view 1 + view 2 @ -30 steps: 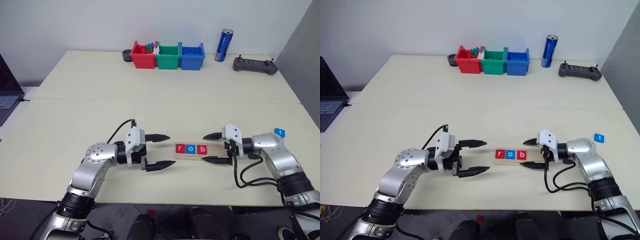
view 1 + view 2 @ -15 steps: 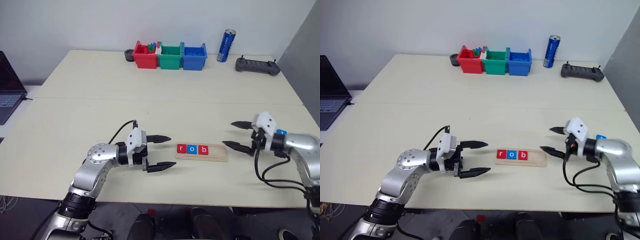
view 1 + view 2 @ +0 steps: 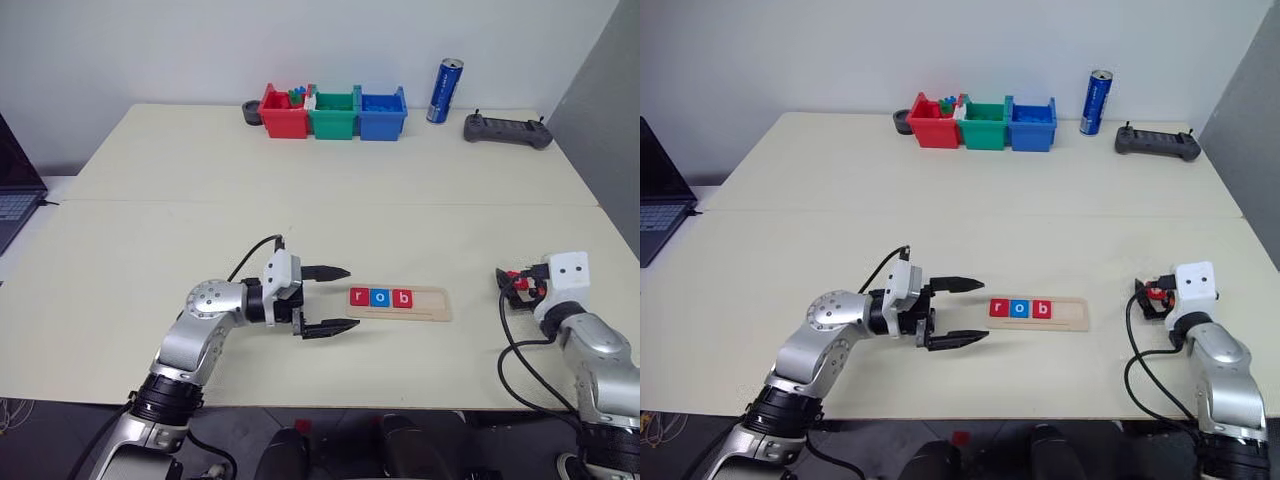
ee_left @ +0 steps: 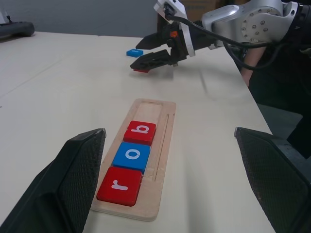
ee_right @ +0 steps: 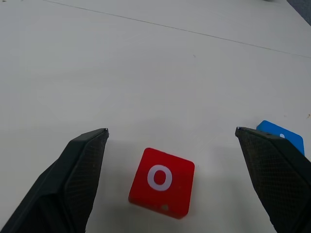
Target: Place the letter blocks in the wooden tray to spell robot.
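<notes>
The right gripper grabs the red o block (image 5: 162,182) by its side edges next, to add the next letter of robot.
The wooden tray (image 3: 430,302) lies in front of me with three letter blocks at its left end: a red r (image 3: 360,297), a blue o (image 3: 381,297) and a red b (image 3: 402,298). Its right part is bare. My left gripper (image 3: 349,297) hovers open just left of the tray, pointing at it and holding nothing. At the far right, my right gripper (image 5: 171,130) stands open over a loose red o block (image 5: 162,182) flat on the table. A blue block (image 5: 282,136) lies just beyond, partly hidden by a finger. The left wrist view shows the right gripper (image 4: 138,57) above the red block (image 4: 142,70).
Red (image 3: 284,112), green (image 3: 333,113) and blue (image 3: 381,112) bins stand in a row at the table's back edge. To their right are a blue can (image 3: 445,90) and a dark controller (image 3: 507,130). A laptop (image 3: 5,200) sits off the left edge.
My right gripper has swung away from the tray's right end to the far right and turned to point forward over the red o block. The left gripper has moved slightly right, toward the tray.
</notes>
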Action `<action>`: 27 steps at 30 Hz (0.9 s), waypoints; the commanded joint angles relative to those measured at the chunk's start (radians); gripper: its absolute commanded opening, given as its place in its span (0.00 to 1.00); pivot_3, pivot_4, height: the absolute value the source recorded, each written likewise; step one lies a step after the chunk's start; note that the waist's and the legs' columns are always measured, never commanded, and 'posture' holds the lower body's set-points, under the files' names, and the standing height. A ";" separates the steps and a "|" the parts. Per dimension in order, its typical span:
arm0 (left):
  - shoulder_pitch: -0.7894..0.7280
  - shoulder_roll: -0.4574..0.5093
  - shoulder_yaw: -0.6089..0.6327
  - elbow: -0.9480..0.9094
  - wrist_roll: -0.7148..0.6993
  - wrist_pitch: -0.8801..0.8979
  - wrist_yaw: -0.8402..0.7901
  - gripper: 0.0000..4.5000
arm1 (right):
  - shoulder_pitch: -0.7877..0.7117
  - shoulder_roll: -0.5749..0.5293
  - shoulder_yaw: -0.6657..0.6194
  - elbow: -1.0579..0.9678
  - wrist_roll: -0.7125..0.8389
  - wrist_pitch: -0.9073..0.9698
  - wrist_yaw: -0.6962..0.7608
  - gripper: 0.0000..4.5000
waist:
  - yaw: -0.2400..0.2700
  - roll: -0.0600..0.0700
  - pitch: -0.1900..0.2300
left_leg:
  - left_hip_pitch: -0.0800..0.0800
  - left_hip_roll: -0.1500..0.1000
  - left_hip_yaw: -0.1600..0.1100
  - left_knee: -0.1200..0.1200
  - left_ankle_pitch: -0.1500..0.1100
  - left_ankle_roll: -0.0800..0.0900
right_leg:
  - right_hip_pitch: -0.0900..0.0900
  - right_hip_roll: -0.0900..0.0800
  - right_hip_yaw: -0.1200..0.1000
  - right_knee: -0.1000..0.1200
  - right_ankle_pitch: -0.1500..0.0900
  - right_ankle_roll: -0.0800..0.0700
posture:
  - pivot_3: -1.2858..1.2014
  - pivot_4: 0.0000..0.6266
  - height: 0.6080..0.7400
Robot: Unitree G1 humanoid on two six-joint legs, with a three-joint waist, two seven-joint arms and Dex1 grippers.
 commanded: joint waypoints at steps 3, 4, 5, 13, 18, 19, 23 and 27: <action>-0.014 -0.019 0.000 0.005 0.010 -0.032 0.006 1.00 | -0.016 0.039 0.003 -0.027 -0.007 0.046 -0.070 0.99 | 0.000 0.000 0.000 | 0.000 0.000 0.000 0.000 0.000 0.000 | 0.000 0.000 0.000 0.000 0.000 0.000 | 0.52 0.24 1.00; -0.012 -0.021 0.000 0.001 0.010 -0.031 0.008 1.00 | -0.016 0.045 -0.002 -0.027 -0.009 0.058 -0.083 0.99 | 0.000 0.000 0.000 | 0.000 0.000 0.000 0.000 0.000 0.000 | 0.000 0.000 0.000 0.000 0.000 0.000 | 0.52 0.24 1.00; -0.008 -0.022 0.000 -0.004 0.010 -0.029 0.009 1.00 | -0.017 0.051 -0.008 -0.029 -0.005 0.071 -0.093 0.99 | 0.000 0.000 0.000 | 0.000 0.000 0.000 0.000 0.000 0.000 | 0.000 0.000 0.000 0.000 0.000 0.000 | 0.52 0.24 1.00; 0.008 -0.007 0.009 -0.018 0.007 -0.028 0.010 1.00 | 0.005 0.103 -0.042 -0.110 0.044 0.220 -0.155 0.99 | 0.000 0.000 0.000 | 0.000 0.000 0.000 0.000 0.000 0.000 | 0.000 0.000 0.000 0.000 0.000 0.000 | 0.52 0.24 1.00; 0.014 -0.009 0.003 -0.025 0.007 -0.030 0.019 1.00 | 0.012 0.148 -0.045 -0.142 0.058 0.274 -0.185 0.99 | 0.000 0.000 0.000 | 0.000 0.000 -0.001 0.000 0.000 0.000 | 0.000 0.000 0.000 0.000 0.000 0.000 | 0.52 0.24 1.00; 0.015 -0.011 0.001 -0.026 0.007 -0.030 0.019 1.00 | 0.010 0.150 -0.044 -0.136 0.057 0.269 -0.187 0.99 | 0.000 0.000 0.000 | 0.000 0.000 -0.001 0.000 0.000 0.000 | 0.000 0.000 0.000 0.000 0.000 0.000 | 0.52 0.24 1.00; 0.000 -0.018 0.003 -0.009 0.011 -0.037 0.023 1.00 | 0.007 0.148 -0.053 -0.113 0.059 0.251 -0.190 0.91 | 0.000 0.000 0.000 | 0.000 0.000 0.000 0.000 0.000 0.000 | 0.000 0.000 0.000 0.000 0.000 0.000 | 0.52 0.24 1.00; -0.003 -0.020 0.004 -0.002 0.015 -0.045 0.021 1.00 | 0.011 0.143 -0.062 -0.112 0.067 0.252 -0.189 0.65 | 0.003 0.000 -0.001 | 0.000 0.000 -0.001 0.000 0.000 0.000 | 0.000 0.000 0.000 0.000 0.000 0.000 | 0.52 0.24 1.00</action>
